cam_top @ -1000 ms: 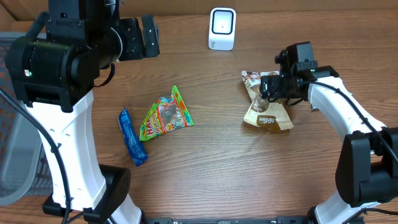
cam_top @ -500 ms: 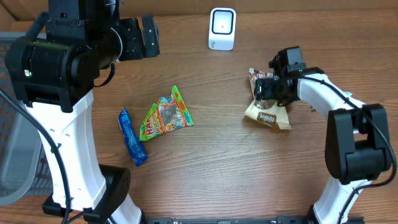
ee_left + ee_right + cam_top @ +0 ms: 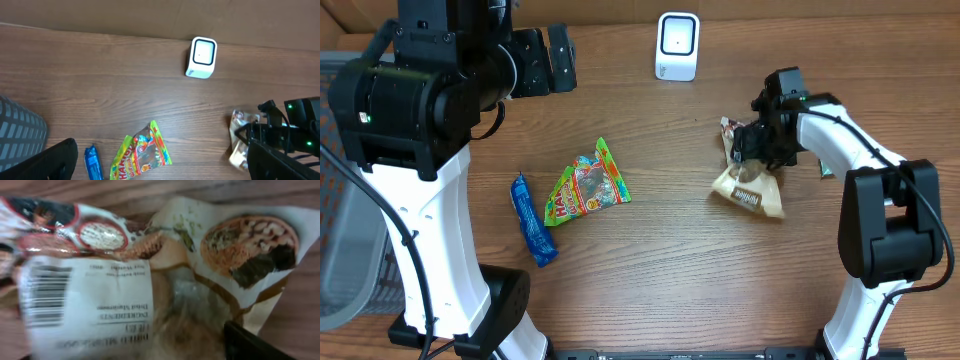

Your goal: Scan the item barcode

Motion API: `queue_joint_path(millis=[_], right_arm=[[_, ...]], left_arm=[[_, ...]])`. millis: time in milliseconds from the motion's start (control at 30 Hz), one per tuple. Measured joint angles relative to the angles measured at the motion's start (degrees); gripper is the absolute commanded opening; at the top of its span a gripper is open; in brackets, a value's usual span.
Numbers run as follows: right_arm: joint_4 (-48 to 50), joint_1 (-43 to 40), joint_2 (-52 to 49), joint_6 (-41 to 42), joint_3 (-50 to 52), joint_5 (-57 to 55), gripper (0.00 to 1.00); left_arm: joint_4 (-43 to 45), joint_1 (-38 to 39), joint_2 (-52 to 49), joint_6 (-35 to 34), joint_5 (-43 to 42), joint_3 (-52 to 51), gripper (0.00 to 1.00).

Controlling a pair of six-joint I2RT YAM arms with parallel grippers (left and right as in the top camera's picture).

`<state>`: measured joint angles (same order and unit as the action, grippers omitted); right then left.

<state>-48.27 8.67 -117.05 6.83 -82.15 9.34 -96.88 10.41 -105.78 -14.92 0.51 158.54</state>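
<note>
Next, my right gripper grabs the mushroom packet by its clear part [image 3: 187,317] beside the label, so the barcode [image 3: 45,297] stays uncovered to scan.
A tan and white packet of dried mushrooms [image 3: 750,192] lies on the wooden table at the right. My right gripper [image 3: 757,147] is down over its upper end, jaws wide round it. The right wrist view is filled by the packet [image 3: 125,280], with its barcode [image 3: 45,297] at the left. One black finger [image 3: 250,342] shows beside the packet's right side; the other is out of frame. A white scanner [image 3: 677,45] stands at the back centre. My left gripper [image 3: 550,58] hangs open high over the back left, holding nothing.
A green Haribo bag [image 3: 586,185] and a blue snack packet [image 3: 533,220] lie left of centre, also under the left wrist camera as the bag [image 3: 142,157] and packet [image 3: 92,162]. A grey basket [image 3: 20,127] sits at the far left edge.
My right gripper has moved down onto the packet's top end with its jaws wide open. The packet's lower end swung a little. The left arm stayed still.
</note>
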Motion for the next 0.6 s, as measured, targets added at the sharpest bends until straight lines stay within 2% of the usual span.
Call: queue_joint_path(millis=[133, 300, 433, 600], right_arm=[[-5.92, -0.02, 0.57, 0.59, -6.34, 0.55, 0.94], [-9.97, -1.49, 5.55, 4.68, -9.99, 1.14, 0.94], [-12.85, -5.14, 6.84, 8.2, -9.73, 1.9, 0.97], [-9.53, -9.27, 5.31, 9.86, -3.37, 6.21, 0.97]], left_arm=[[0.0, 0.0, 0.0, 0.0, 0.0, 0.0, 1.0], [0.0, 0.0, 0.0, 0.0, 0.0, 0.0, 1.0], [0.0, 0.0, 0.0, 0.0, 0.0, 0.0, 1.0], [0.0, 0.0, 0.0, 0.0, 0.0, 0.0, 1.0]])
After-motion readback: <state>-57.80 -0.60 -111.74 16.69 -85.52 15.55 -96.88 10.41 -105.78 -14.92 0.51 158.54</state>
